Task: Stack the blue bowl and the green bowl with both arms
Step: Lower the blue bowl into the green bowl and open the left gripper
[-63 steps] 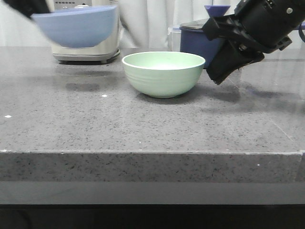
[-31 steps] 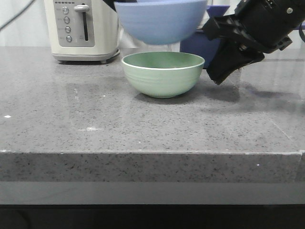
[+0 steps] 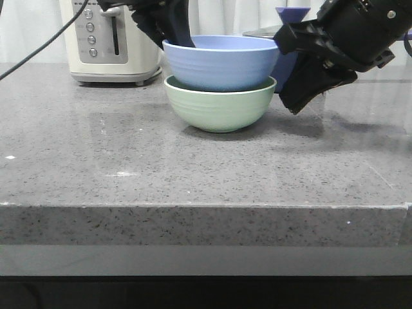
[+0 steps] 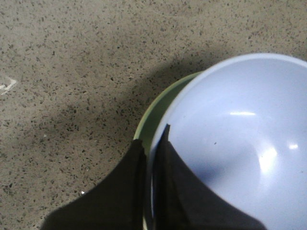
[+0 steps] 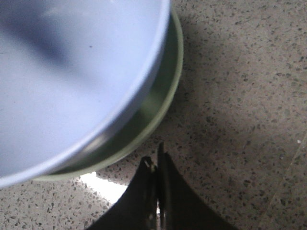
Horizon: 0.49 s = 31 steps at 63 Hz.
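The blue bowl's base is inside the green bowl's rim [image 3: 219, 92], so the blue bowl would stay nested and my left gripper needs to let go of it.
The blue bowl [image 3: 221, 63] sits nested in the green bowl [image 3: 219, 107] on the grey counter. My left gripper [image 3: 174, 33] is shut on the blue bowl's left rim; in the left wrist view [image 4: 152, 143] one finger is inside the blue bowl [image 4: 240, 139] and one outside, over the green bowl's rim [image 4: 146, 125]. My right gripper [image 3: 297, 96] hangs shut and empty just right of the bowls, above the counter. In the right wrist view [image 5: 157, 160] its tips lie close beside the green bowl [image 5: 158, 108], with the blue bowl [image 5: 72, 76] in it.
A cream toaster [image 3: 109, 42] stands at the back left. A dark navy saucepan [image 3: 283, 61] stands behind the bowls, partly hidden by my right arm. The counter's front edge [image 3: 206, 206] runs across the lower part of the view.
My left gripper has carried the blue bowl from the left to over the green bowl and lowered it into it. The right arm has not moved.
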Motion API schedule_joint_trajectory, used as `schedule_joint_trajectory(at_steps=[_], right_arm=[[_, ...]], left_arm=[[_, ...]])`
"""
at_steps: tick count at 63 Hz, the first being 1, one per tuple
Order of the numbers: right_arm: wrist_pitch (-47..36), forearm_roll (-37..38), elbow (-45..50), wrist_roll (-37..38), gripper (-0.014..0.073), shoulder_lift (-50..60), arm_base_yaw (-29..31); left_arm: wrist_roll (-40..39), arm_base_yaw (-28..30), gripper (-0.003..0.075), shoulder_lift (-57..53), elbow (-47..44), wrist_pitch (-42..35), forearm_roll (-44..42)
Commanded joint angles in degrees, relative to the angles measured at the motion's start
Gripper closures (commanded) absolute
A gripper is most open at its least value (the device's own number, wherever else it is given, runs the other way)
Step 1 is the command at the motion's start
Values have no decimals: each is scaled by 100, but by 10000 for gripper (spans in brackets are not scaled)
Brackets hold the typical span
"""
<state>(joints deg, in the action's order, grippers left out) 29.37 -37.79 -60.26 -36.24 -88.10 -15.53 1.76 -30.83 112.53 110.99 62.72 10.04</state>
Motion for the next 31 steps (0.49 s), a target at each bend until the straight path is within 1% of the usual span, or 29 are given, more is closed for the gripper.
schedule_joint_trajectory(at_steps=[1, 14, 19, 25, 30, 31], right_arm=[[-141, -158, -137, -69, 656, 194, 0], [-141, -158, -137, -69, 656, 194, 0], [-141, -158, -137, -69, 656, 194, 0], [-141, -158, -137, -69, 656, 194, 0], [-141, -158, -137, -69, 656, 194, 0], [-141, -158, -137, -69, 656, 194, 0]], left_arm=[[-52, -26, 740, -305, 200, -232, 79], [-52, -26, 739, -305, 200, -244, 79], [-42, -26, 718, -305, 200, -244, 79], [-34, -26, 625, -305, 200, -244, 79], [-34, -26, 500, -305, 200, -244, 89], [-34, -26, 465, -305, 200, -244, 90]])
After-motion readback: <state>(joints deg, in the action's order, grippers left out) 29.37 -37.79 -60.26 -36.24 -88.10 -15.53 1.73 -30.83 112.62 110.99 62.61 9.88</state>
